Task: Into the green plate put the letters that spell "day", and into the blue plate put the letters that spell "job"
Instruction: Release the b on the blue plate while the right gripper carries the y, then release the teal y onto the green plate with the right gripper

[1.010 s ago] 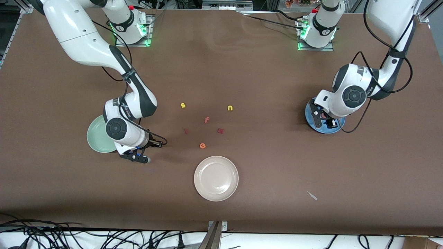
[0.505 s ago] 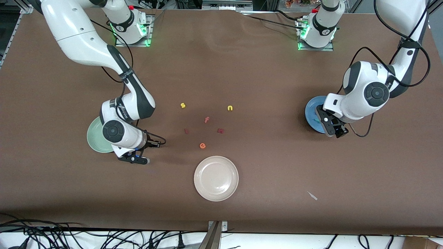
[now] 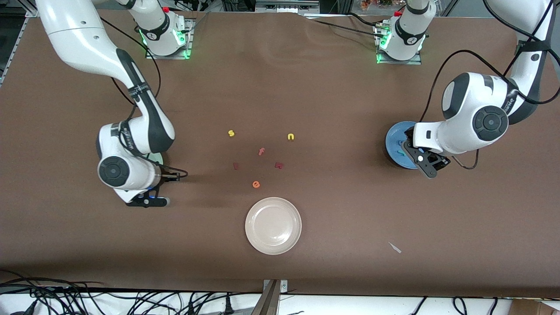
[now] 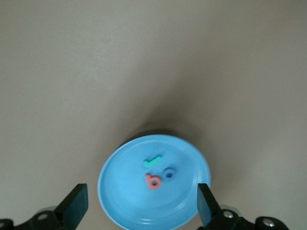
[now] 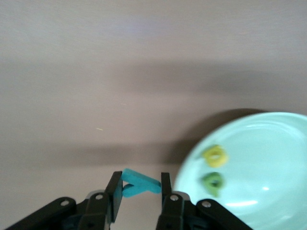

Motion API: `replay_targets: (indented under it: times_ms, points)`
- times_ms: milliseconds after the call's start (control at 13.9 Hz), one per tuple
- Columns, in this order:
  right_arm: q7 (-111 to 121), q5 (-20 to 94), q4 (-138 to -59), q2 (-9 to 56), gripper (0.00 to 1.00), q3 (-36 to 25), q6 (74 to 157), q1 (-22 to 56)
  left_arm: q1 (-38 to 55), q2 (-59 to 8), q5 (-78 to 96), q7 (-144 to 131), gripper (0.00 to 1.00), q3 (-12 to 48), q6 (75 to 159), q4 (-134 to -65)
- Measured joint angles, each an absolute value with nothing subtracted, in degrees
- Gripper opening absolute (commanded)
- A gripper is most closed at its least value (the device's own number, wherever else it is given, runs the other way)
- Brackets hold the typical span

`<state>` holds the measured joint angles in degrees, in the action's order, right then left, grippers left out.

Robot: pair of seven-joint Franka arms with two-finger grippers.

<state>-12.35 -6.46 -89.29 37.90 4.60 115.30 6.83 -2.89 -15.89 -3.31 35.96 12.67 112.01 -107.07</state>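
The teal "y" hangs short of the green plate's rim [image 5: 181,178] and would miss, so my right gripper should keep hold of it and move about 9 cm across, over the plate, and about 2 cm down before letting go.
The blue plate [image 3: 393,141] lies toward the left arm's end of the table. In the left wrist view the blue plate [image 4: 124,194] holds a teal "j" [image 4: 152,162], a salmon-pink "b" [image 4: 153,181] and a blue "o" [image 4: 169,175]. My left gripper [image 3: 431,168] hangs open and empty over the plate's near edge. My right gripper [image 5: 139,189] is shut on the teal "y" [image 5: 139,184], just off the rim of the green plate [image 5: 261,191]. That plate holds the yellow "a" [image 5: 214,155] and the olive "d" [image 5: 212,182]. In the front view the right arm covers most of the green plate [image 3: 157,159].
A cream-white plate [image 3: 273,225] sits near the front camera at mid-table. Loose letters lie farther from the camera than it: yellow "s" [image 3: 231,133], yellow "n" [image 3: 290,137], pink "f" [image 3: 261,152], orange "e" [image 3: 256,184] and two dark red pieces [image 3: 236,166]. A white scrap [image 3: 395,247] lies on the cloth.
My left gripper has opened and risen off the blue plate, leaving the letters in it. My right arm has carried the "y" toward the right arm's end, now covering the green plate.
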Motion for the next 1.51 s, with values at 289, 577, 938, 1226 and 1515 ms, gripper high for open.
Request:
replay_targets:
  times_ms: [289, 577, 938, 1226, 1515]
  points:
    - [-5.36, -6.46, -97.83, 32.74, 0.31, 0.61, 118.34, 6.67, -2.08, -12.83, -3.3, 19.56, 1.0, 14.28, 101.72, -99.41]
    - [-1.07, -6.41, -104.09, 31.18, 1.0, -2.02, 123.4, 6.58, -2.22, -7.75, -3.3, 10.25, 1.0, 13.63, 93.47, -92.48]
    - [-1.73, -6.23, -101.51, 28.82, 1.0, -0.54, 118.24, 6.97, -2.12, -4.02, -2.02, 5.92, 1.0, 10.35, 84.87, -86.63]
    - [-6.34, -6.03, -96.08, 28.25, 1.0, 3.53, 109.55, 7.13, -1.59, -4.01, 2.57, 5.68, 1.0, 5.97, 84.47, -86.38]
    - [-7.94, -6.02, -90.56, 27.8, 1.0, 6.04, 99.75, 7.64, 0.31, -4.14, 1.59, 5.09, 1.0, 2.58, 84.46, -86.43]
